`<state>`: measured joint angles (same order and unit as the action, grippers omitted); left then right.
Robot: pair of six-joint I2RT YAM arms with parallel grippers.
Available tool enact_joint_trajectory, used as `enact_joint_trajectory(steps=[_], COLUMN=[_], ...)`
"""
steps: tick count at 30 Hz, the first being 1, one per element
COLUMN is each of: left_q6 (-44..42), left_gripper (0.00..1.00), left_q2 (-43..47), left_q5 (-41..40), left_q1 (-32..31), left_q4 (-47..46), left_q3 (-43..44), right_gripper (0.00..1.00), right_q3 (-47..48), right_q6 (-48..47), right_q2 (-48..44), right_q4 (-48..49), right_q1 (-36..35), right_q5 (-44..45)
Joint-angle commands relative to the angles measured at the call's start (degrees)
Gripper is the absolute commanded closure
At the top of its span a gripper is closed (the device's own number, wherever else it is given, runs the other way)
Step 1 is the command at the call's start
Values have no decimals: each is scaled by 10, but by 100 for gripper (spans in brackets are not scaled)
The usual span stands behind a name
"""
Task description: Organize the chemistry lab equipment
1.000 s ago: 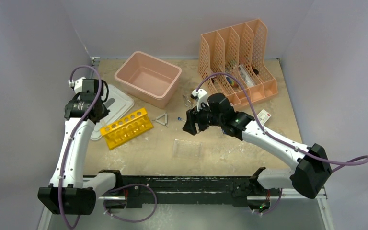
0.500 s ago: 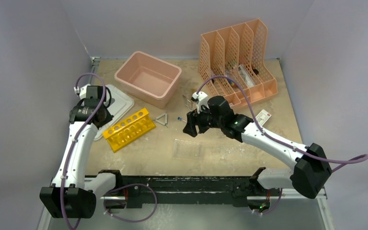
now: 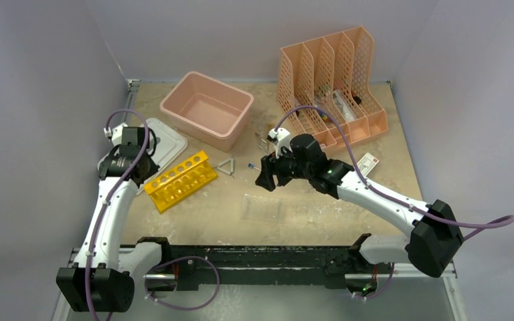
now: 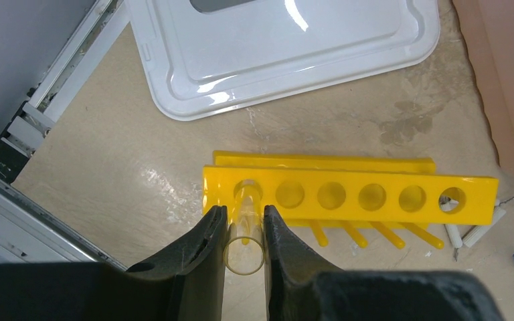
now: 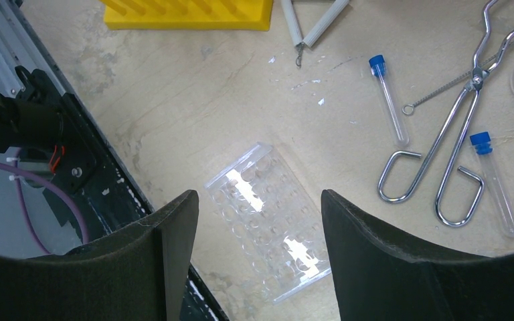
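Observation:
The robot's left gripper should open now, because the far end of the clear test tube is in the rack's end hole and the test tube would stay in the rack [image 3: 177, 179].
The yellow test-tube rack [image 3: 177, 179] lies left of centre and shows in the left wrist view [image 4: 348, 195]. My left gripper [image 3: 142, 175] [image 4: 244, 231] is shut on a clear test tube [image 4: 245, 235] whose far end sits in the rack's end hole. My right gripper [image 3: 266, 175] [image 5: 258, 227] is open and empty above the clear plastic tray [image 3: 262, 207] [image 5: 271, 217]. The metal tongs [image 5: 455, 127], two blue-capped vials [image 5: 388, 100] and the wire triangle [image 3: 225, 166] lie on the table between the arms.
A pink tub [image 3: 207, 109] stands at the back, its pale lid [image 3: 164, 144] [image 4: 281, 47] flat beside the rack. A peach file holder [image 3: 331, 80] stands back right. A small card [image 3: 368, 161] lies by the right arm.
My left wrist has moved nearer and down toward the rack's left end, and the rack has shifted slightly. My right gripper has edged a little down, still open.

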<state>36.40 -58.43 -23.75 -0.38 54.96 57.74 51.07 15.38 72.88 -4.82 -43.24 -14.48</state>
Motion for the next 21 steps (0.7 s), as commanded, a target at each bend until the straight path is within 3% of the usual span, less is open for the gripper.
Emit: enact_joint_trajectory(steps=[1,4,5,9,12,16,21], left_q6=[12,14,15,12,2,-15,-49], left_gripper=[100,100,94,47,23,14,13], left_q2=[34,38,36,39,44,40,37], left_q5=[13,19,17,-12,-27,5,139], left_q1=[4,4,4,4,4,4,4], left_q4=[-51,-51,-47,-18,0,16,8], left_q3=[-14,-18,-16,12,55,127,175], right_gripper=[30,30,30,30,30,30,29], right_q3=[-2,1,2,3,8,22,43], right_q6=[1,0,-1,1,2,7,6], right_q2=[-7,-9,-10,-17,-19,-17,-17], right_q4=[21,16,15,12,4,-13,-40], right_q1=[-2,-2,-2,-2,-2,-2,-2], right_q5=[-3,-3,-3,1,13,39,70])
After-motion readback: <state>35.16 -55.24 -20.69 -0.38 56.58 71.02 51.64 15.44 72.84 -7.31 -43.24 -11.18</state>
